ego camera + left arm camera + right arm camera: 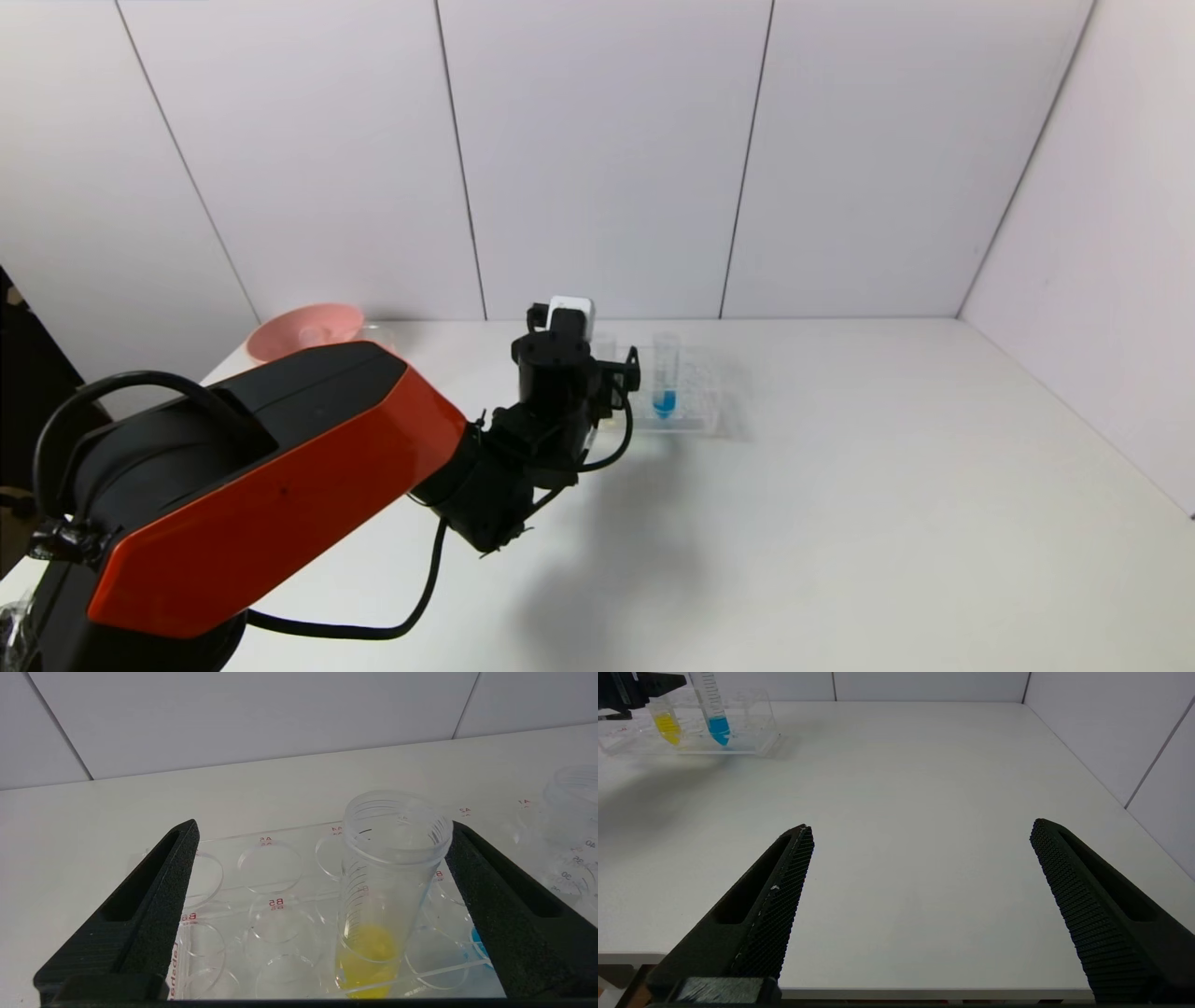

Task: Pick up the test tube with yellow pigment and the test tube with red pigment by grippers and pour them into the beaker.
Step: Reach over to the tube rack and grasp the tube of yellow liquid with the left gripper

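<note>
The clear rack surrounds the yellow test tube's lower part, so my left gripper next needs to grip the tube's upper side just below its rim [387, 876].
The test tube with yellow pigment [387, 896] stands in a clear rack [280, 858]. It also shows in the right wrist view [668, 725]. My left gripper [322, 825] is open with its jaws on either side of this tube. The tube's rim is close against one finger [486, 882] and far from the other. In the head view the left gripper [569, 364] is at the rack's left end and covers the yellow tube. My right gripper [920, 825] is open and empty, low over the table's front edge. The red tube is not in view, and the beaker is partly hidden by my left arm.
A tube with blue liquid [665, 378] stands in the same rack [695, 411], right of the yellow one. A pink bowl [303, 331] sits at the table's back left corner. White walls close the back and right sides.
</note>
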Available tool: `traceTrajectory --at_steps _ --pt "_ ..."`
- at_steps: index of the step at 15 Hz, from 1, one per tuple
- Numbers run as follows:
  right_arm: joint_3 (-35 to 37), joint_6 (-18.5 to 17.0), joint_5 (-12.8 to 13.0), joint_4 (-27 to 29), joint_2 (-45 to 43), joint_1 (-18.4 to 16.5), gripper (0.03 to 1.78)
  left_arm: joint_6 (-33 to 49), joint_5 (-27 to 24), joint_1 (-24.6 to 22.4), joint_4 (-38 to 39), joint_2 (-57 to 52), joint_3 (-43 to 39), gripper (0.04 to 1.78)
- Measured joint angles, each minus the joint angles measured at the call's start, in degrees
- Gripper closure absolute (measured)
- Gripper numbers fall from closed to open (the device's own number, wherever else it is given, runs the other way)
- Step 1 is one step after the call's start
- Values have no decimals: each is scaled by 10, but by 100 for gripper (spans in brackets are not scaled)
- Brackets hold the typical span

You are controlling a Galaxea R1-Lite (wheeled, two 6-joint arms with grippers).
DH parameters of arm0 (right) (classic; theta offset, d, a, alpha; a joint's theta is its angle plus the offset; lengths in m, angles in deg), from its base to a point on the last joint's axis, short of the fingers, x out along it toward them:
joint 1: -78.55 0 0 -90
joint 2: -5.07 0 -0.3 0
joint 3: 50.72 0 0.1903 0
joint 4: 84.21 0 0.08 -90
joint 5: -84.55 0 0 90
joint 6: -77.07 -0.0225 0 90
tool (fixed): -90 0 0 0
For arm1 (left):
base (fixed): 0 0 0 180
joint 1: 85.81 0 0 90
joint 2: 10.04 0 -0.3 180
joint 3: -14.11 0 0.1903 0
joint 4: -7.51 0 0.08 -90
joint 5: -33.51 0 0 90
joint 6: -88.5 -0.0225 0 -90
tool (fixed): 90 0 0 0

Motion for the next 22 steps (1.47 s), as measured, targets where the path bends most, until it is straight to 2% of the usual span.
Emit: traceTrajectory --at_steps 12,14,17,21,22 --pt "0 0 0 0 0 0 11 2 -3 9 -3 17 19 5" --pt "0 0 0 0 0 0 11 1 -4 9 -5 19 20 14" --pt "0 0 0 0 0 0 11 1 -4 11 -7 20 20 46" --pt "0 0 0 0 0 0 11 0 -4 13 -13 20 20 120" --pt "0 0 0 0 0 0 11 0 -4 14 -14 20 19 132"
